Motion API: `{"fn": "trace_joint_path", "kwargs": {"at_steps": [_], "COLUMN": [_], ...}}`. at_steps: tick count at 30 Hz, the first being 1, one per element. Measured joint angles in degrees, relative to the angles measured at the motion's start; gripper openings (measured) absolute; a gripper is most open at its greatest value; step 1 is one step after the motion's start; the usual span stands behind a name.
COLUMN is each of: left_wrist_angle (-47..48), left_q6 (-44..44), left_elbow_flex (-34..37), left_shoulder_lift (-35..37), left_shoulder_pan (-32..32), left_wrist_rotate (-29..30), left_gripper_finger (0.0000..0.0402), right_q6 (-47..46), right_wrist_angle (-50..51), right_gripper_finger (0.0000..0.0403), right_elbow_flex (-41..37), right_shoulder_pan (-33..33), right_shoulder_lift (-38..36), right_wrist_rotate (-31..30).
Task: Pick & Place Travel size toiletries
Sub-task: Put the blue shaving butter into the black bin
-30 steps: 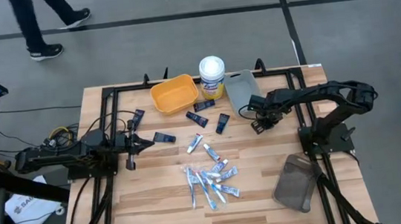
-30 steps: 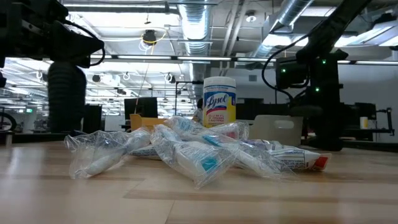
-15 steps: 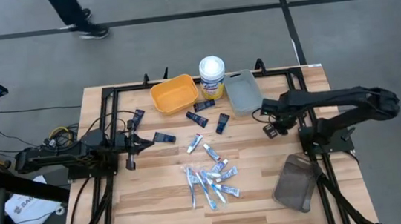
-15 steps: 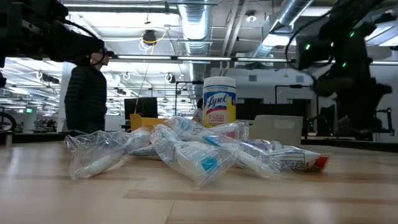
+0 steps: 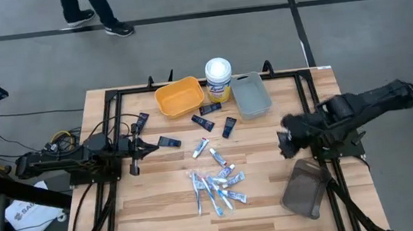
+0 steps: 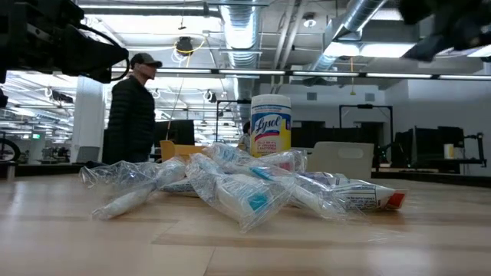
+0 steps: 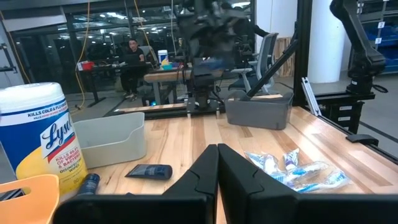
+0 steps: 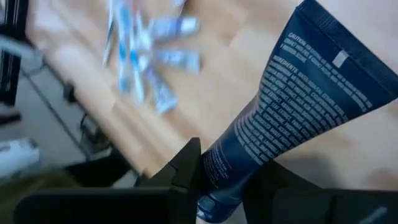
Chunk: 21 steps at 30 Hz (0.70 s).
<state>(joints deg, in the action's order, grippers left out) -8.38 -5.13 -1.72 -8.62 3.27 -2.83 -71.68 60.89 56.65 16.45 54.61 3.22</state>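
The navy tube in my right gripper hangs short of the near grey bin's rim, so I need to move it toward that rim before releasing it.
A dark navy tube (image 8: 292,93) with white print sticks out from between the fingers of my right gripper (image 8: 221,171), which is shut on it. That gripper (image 5: 286,142) hangs above the table's right part, blurred in the high view. A pile of toothbrushes in clear wrappers (image 5: 216,187) and unwrapped white-and-blue tubes lies on the wood at the middle near side. Several navy tubes (image 5: 205,120) lie flat farther back. My left gripper (image 5: 131,148) waits shut at the table's left, pointing level. My right gripper pinches the navy tube near its narrow cap end (image 8: 227,165) between its two fingers. The tube runs on along the fingers and past their tips, its flat crimped end (image 8: 348,37) foremost. It is lifted clear of the table; the fingers slant down toward the table's left.
A yellow bin (image 5: 179,97), a white-lidded yellow canister (image 5: 219,78) and a grey bin (image 5: 250,94) stand at the far edge. Another grey bin (image 5: 304,190) sits tilted at the near right corner. A person (image 6: 132,107) walks behind the table.
My right gripper has swung from beside the far grey bin toward the table's right and near edges and has risen into the low view's top right corner. A person has walked past behind the table.
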Motion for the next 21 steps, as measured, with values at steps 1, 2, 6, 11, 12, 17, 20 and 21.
{"fn": "trace_joint_path", "kwargs": {"at_steps": [1, 2, 6, 11, 12, 17, 20, 21], "left_wrist_angle": [-0.04, -0.1, -0.29, -0.57, -0.67, -0.72, -1.31, -1.58], "left_q6": [0.0, 0.02, 0.02, 0.02, 0.02, 0.02, 0.02, 0.02], "left_elbow_flex": [0.0, 0.0, 0.0, 0.0, 0.0, 0.0, 0.0, 0.0], "left_shoulder_lift": [0.0, 0.0, 0.0, -0.01, 0.0, 0.0, 0.0, 0.0], "left_shoulder_pan": [0.0, 0.0, 0.0, 0.0, 0.0, 0.0, 0.0, 0.0], "left_wrist_rotate": [0.0, 0.0, 0.0, 0.0, 0.0, 0.0, 0.0, 0.0], "left_gripper_finger": [0.0, 0.0, 0.0, 0.0, 0.0, 0.0, 0.0, 0.0], "right_q6": [-2.76, -5.65, -18.82, -31.3, -32.63, -33.9, -32.73, -32.72], "right_wrist_angle": [0.18, 0.2, 0.36, -0.39, -0.27, -0.12, -0.09, -0.02], "right_gripper_finger": [0.007, 0.007, 0.0069, 0.0066, 0.0066, 0.0066, 0.0071, 0.0075], "right_elbow_flex": [0.41, 0.46, 0.47, 0.45, 0.45, 0.45, 0.45, 0.45], "right_shoulder_pan": [2.87, 5.88, 17.84, 28.09, 29.3, 30.61, 29.67, 29.43], "right_shoulder_lift": [0.64, 1.31, 5.15, 12.63, 14.23, 21.32, 24.19, 25.06], "right_wrist_rotate": [0.0, 0.0, 0.03, 2.11, 2.89, 6.58, 9.36, 9.52]}}
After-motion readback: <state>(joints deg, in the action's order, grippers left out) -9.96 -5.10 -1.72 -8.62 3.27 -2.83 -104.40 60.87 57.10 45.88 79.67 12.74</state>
